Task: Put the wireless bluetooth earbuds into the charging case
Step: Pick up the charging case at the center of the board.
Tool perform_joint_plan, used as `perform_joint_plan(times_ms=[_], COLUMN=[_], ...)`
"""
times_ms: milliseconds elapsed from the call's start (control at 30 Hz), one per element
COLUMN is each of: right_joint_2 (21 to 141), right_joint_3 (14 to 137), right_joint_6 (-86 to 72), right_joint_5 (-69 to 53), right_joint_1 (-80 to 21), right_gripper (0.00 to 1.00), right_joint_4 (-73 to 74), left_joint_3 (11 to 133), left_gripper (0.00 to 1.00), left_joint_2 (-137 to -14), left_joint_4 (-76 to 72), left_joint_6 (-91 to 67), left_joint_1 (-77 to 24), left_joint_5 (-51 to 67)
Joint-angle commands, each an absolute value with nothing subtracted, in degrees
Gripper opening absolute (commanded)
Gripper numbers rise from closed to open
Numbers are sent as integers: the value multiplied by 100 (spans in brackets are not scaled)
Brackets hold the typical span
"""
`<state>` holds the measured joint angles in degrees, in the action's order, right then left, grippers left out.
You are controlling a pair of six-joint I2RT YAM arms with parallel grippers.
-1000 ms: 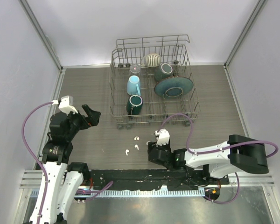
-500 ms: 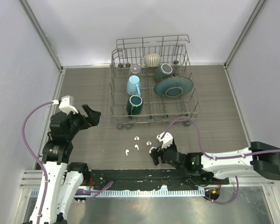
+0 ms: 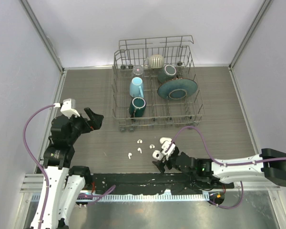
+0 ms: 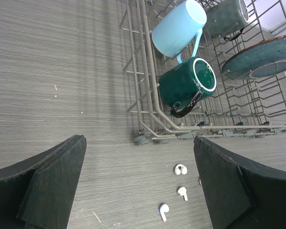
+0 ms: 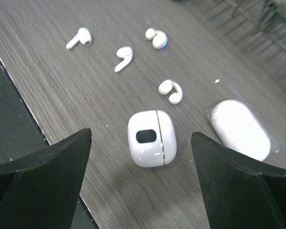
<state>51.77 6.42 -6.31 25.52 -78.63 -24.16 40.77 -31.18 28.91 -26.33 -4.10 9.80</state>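
Note:
I should lower my right gripper to the charging case (image 3: 157, 154) before it closes, because its fingers are above the case, which lies beyond them, and would miss now.
Two white stemmed earbuds (image 5: 78, 39) (image 5: 124, 57) lie on the dark wood table, also seen from the top (image 3: 130, 155) (image 3: 139, 150) and in the left wrist view (image 4: 163, 211) (image 4: 182, 192). A small rounded white charging case (image 5: 145, 138), shut, with a dark oval on it, lies just ahead of my right gripper (image 5: 141, 132) between its open fingers, untouched. From the top, the case (image 3: 157, 154) is next to the right gripper (image 3: 163, 161). My left gripper (image 4: 139, 139) is open and empty, held high at the left (image 3: 94, 118).
Two white clip-shaped earbuds (image 5: 156, 38) (image 5: 169, 90) and an oblong white case (image 5: 238, 129) lie nearby. A wire dish rack (image 3: 157, 119) with mugs (image 4: 188, 86) and a plate stands behind. The table's black front edge (image 5: 9, 124) is close on the right gripper's left.
My right arm has stretched out low along the front edge and its gripper has turned towards the earbuds, uncovering the white case. The left arm has not moved.

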Motion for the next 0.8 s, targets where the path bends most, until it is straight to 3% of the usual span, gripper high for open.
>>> perform_joint_plan(times_ms=[0,500,767], right_joint_2=[5686,5950,6311], right_joint_3=[730,677,747], right_joint_6=[-510,-562,-826], right_joint_5=[2119,2619,1987], right_joint_1=[-7849,-7735,-7085], right_gripper=[90,90,84], right_joint_4=[-2803,-3146,-3199], left_joint_3=[4025,3911,3885], left_gripper=[100,100,100], left_joint_2=[-3015,-2848,-2804], left_joint_4=[2593,2470,2382], left_joint_6=[-2522,-2514,-2593], left_joint_1=[-404,-413,-404], left_joint_5=[1028,1081,1213])
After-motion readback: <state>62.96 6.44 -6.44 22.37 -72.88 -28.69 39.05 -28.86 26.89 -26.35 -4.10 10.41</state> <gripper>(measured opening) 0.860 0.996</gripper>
